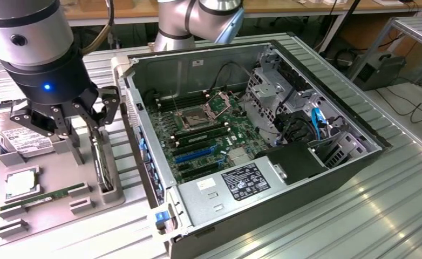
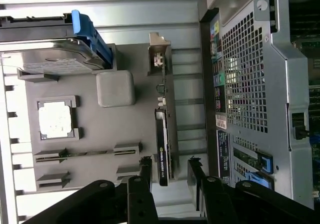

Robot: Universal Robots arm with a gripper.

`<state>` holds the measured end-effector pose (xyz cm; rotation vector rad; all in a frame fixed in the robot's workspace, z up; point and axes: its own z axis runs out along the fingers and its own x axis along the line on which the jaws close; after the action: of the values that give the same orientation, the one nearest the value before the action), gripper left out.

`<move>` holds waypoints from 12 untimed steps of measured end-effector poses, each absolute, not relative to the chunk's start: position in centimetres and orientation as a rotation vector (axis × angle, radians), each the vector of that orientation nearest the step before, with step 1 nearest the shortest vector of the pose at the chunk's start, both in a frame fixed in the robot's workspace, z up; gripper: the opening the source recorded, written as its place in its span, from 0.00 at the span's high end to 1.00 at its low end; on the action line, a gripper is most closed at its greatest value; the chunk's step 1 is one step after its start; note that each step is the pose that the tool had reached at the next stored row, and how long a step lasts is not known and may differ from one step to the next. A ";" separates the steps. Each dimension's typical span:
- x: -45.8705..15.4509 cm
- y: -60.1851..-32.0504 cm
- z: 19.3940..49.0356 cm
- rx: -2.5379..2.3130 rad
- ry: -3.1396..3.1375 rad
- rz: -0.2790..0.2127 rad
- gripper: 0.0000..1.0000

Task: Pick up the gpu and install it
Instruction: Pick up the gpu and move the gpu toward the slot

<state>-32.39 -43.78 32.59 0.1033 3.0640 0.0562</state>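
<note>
My gripper grabs the GPU's flat sides near the middle of its length next, since the silver bracket (image 2: 159, 54) flares out at its end of the GPU (image 2: 162, 136).
The gpu (image 2: 162, 136) is a thin black card standing on its edge in a slot of the grey parts tray (image 2: 125, 129), with its silver bracket (image 2: 159, 54) at the far end. My gripper (image 2: 169, 173) is open, one black finger (image 2: 145, 170) on each side of the card's near end, and I cannot tell whether they touch it. In the exterior view my gripper (image 1: 74, 121) hangs over the tray (image 1: 88, 205) at that view's left, just above the upright gpu (image 1: 104, 159).
The tray also carries a silver hard drive (image 1: 24, 141), a CPU (image 1: 22, 183) and a green RAM stick (image 1: 45, 198). The open PC case (image 1: 196, 65) lies right beside the tray, motherboard (image 1: 204, 140) facing up, with blue slots (image 1: 193, 155) showing.
</note>
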 end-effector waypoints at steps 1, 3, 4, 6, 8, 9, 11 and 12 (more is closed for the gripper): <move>-32.4 -43.7 32.4 0.103 3.059 0.057 0.58; -32.4 -43.5 32.1 0.103 3.056 0.057 0.58; -32.5 -43.4 31.8 0.103 3.055 0.057 0.58; -32.5 -43.3 31.5 0.103 3.055 0.056 0.58; -32.6 -43.2 31.0 0.103 3.055 0.057 0.58; -32.6 -43.2 30.8 0.103 3.055 0.057 0.58; -32.6 -43.0 30.1 0.104 3.055 0.056 0.58; -32.6 -42.9 29.8 0.105 3.055 0.056 0.58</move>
<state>-32.61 -42.89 29.82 0.1050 3.0552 0.0563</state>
